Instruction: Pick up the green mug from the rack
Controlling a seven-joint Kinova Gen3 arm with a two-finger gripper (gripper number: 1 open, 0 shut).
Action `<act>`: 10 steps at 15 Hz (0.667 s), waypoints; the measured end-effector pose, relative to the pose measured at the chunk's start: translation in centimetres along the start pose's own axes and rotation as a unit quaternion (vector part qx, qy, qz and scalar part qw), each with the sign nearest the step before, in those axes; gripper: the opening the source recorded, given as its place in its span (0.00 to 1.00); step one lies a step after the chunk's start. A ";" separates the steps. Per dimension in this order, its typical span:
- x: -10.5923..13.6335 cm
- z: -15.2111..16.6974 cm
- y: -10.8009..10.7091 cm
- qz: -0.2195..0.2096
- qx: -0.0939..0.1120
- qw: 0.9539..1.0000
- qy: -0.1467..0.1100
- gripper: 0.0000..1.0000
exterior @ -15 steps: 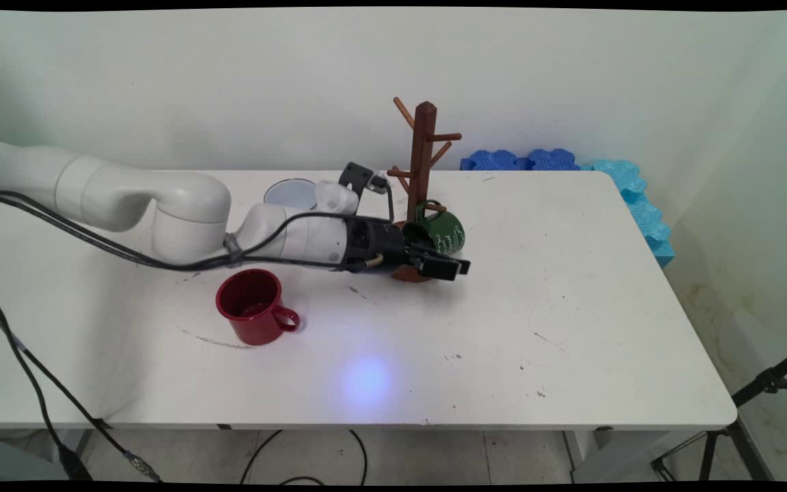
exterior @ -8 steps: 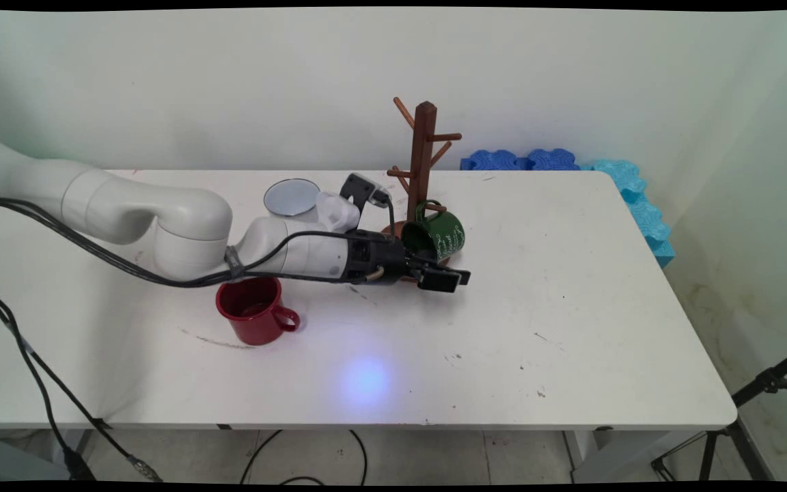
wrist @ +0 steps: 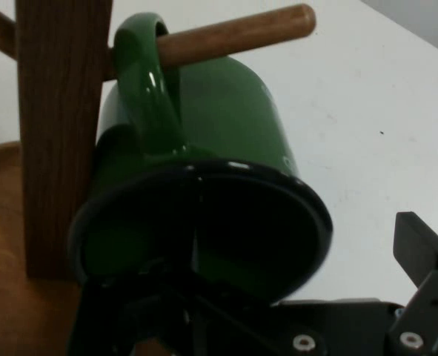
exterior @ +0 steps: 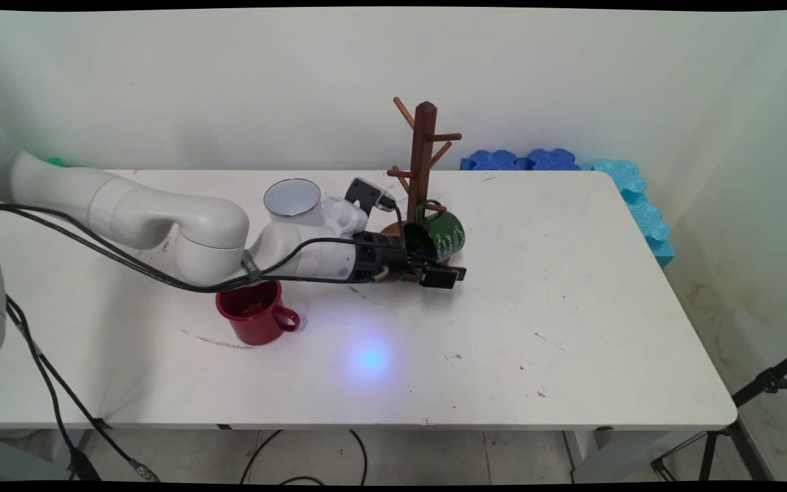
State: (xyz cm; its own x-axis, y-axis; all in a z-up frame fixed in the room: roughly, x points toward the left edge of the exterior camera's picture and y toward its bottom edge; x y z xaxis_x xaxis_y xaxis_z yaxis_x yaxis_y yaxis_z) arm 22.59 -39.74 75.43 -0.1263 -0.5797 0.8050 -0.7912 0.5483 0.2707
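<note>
I will next grab the dark green mug with my gripper by its dark rim [wrist: 319, 215]. Then I can lift the mug off the wooden peg [wrist: 241, 33].
A green mug [exterior: 438, 236] hangs by its handle on a low peg [wrist: 233, 37] of the brown wooden mug tree [exterior: 423, 157], mouth tilted toward the hand camera. My gripper [exterior: 443, 275] lies low over the table just in front of the tree's base, under and beside the mug. It is open; one black finger [wrist: 422, 256] shows well to the right of the mug's dark rim [wrist: 307, 215], apart from it. The other finger is lost in the dark below the mug. Nothing is held.
A red mug [exterior: 255, 313] stands upright near my forearm on the table [exterior: 571, 307]. A white mug [exterior: 292, 199] stands behind the arm. Blue foam pieces [exterior: 571, 167] lie past the table's back right corner. A black tripod [exterior: 762, 389] stands at the lower right.
My gripper has moved slightly to the right and lowered toward the table. The green mug stays hanging on its peg.
</note>
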 end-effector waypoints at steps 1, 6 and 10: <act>0.0 0.3 0.0 0.001 0.001 1.000 0.002 1.00; 0.1 1.2 0.0 0.002 0.003 1.000 0.010 1.00; 0.1 1.6 0.0 0.002 0.005 1.000 0.014 0.00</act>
State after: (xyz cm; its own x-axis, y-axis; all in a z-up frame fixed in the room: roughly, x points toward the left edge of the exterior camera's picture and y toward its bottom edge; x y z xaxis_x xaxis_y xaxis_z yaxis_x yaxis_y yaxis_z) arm 21.64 -40.70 74.66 -0.1122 -0.5598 0.8210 -0.7965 0.5446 0.2625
